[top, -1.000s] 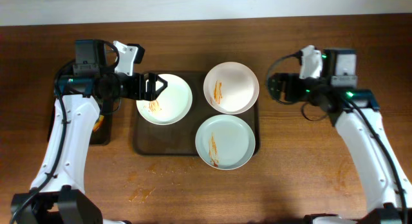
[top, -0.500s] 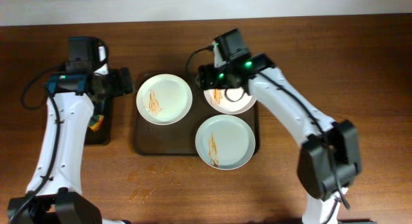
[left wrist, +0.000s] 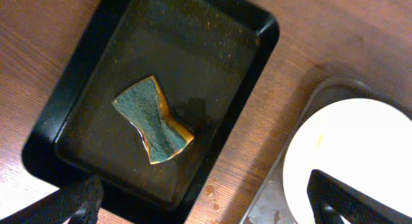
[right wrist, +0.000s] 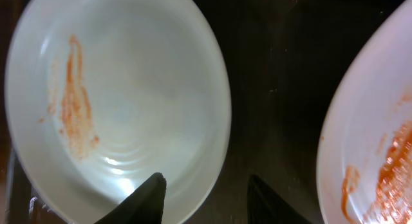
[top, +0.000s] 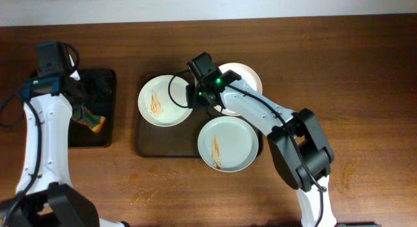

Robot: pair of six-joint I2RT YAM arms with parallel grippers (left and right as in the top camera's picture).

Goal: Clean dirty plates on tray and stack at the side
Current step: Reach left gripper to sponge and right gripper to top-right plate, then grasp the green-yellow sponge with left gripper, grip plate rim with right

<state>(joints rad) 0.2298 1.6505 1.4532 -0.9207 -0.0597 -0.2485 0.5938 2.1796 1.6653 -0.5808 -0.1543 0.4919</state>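
I should next grab the green-and-yellow sponge across its narrow middle (top: 88, 118) (left wrist: 154, 121) with my left gripper and leave the sponge's wide ends free, so that I can clean the dirty plates.
Three dirty plates lie on the dark tray (top: 153, 147): a left plate (top: 163, 100), a far right plate (top: 251, 80) partly under my right arm, and a near plate (top: 228, 143). All carry orange-brown streaks. My right gripper (top: 199, 98) (right wrist: 212, 199) straddles the left plate's (right wrist: 116, 102) right rim. One fingertip (right wrist: 149, 197) is over the plate's inside, the other over the tray (right wrist: 270, 89); the jaws stand partly apart around the rim. My left gripper (top: 91, 91) (left wrist: 206, 211) hangs wide open over the small black tray, holding nothing.
The small black tray (top: 107, 132) (left wrist: 257, 50) at the left holds a green-and-yellow sponge (top: 91, 120) (left wrist: 153, 120). My right arm stretches across the far right plate (right wrist: 380, 140). Bare wooden table (top: 365, 70) surrounds the trays.
My right arm has swung from the table's right side over to the left plate's rim, its jaws narrowing. My left arm has drawn back from that plate to above the black tray.
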